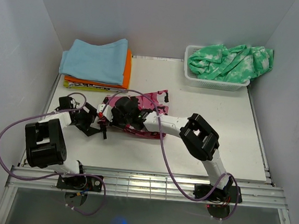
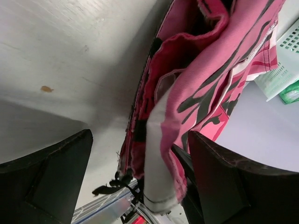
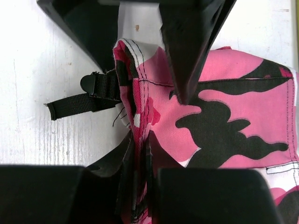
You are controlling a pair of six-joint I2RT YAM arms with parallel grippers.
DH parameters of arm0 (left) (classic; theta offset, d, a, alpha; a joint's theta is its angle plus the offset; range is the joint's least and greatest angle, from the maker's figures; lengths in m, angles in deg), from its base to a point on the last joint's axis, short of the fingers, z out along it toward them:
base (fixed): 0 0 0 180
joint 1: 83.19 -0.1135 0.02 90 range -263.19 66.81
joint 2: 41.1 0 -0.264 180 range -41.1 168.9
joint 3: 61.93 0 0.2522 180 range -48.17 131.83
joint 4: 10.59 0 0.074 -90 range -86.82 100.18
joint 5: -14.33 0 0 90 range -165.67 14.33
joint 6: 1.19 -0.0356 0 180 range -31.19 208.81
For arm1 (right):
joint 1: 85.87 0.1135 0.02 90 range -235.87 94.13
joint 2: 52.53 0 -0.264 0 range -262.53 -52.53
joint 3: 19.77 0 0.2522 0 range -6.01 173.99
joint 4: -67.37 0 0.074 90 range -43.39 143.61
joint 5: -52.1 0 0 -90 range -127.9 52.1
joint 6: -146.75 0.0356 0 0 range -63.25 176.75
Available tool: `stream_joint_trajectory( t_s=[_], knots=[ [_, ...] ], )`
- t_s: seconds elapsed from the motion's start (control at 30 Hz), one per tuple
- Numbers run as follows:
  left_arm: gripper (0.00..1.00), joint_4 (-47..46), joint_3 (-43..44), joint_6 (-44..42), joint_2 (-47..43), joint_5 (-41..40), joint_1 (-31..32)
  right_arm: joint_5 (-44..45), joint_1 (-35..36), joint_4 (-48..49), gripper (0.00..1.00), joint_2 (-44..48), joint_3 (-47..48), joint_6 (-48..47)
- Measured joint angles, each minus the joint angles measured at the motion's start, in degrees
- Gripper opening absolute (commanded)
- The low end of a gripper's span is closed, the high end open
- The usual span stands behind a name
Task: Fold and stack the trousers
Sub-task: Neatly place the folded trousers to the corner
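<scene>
My left gripper is to take hold of the trousers' lifted edge near the strap (image 1: 102, 115) (image 2: 153, 145) next, so that my right gripper is free for the opposite end when stacking.
The pink camouflage trousers (image 1: 151, 103) lie bunched in a folded bundle at the table's middle left. My right gripper (image 1: 111, 118) is at the bundle's left end, shut on a raised fold of the cloth (image 3: 233, 121); its gripper (image 3: 140, 151) pinches that edge. A black strap with a buckle (image 3: 81, 99) trails from that edge. My left gripper (image 1: 100, 124) is just left of it, open. In the left wrist view the lifted trouser edge (image 2: 210, 70) hangs between the wide-apart fingers (image 2: 46, 177) of the gripper (image 2: 140, 137), not pinched.
A stack of folded light blue, orange and yellow clothes (image 1: 96, 60) sits at the back left. A white basket (image 1: 214, 85) with a green-and-white tie-dye garment (image 1: 232, 61) stands at the back right. White walls enclose the table.
</scene>
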Motion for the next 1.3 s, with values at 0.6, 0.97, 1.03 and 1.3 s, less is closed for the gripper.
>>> stream_joint_trajectory(
  t_s=[0.6, 0.97, 1.03, 1.3],
  knots=[
    [0.22, -9.68, -2.12, 11.23, 4.02, 0.79, 4.59, 1.42, -0.46, -1.36, 0.47, -0.55, 2.14, 3.45],
    [0.00, -8.70, -2.58, 10.62, 2.78, -1.68, 4.98, 4.48, -3.85, -11.61, 0.95, 11.58, 1.22, 12.92],
    [0.00, -8.90, -3.43, 10.36, 1.97, -1.95, 4.96, 2.89, -7.50, -12.87, 0.94, 19.91, -1.31, 17.25],
    [0.00, -9.11, -5.38, 8.48, -0.02, -2.60, 4.98, -6.01, -30.14, -13.86, 0.94, 42.84, -21.44, 32.50]
  ],
)
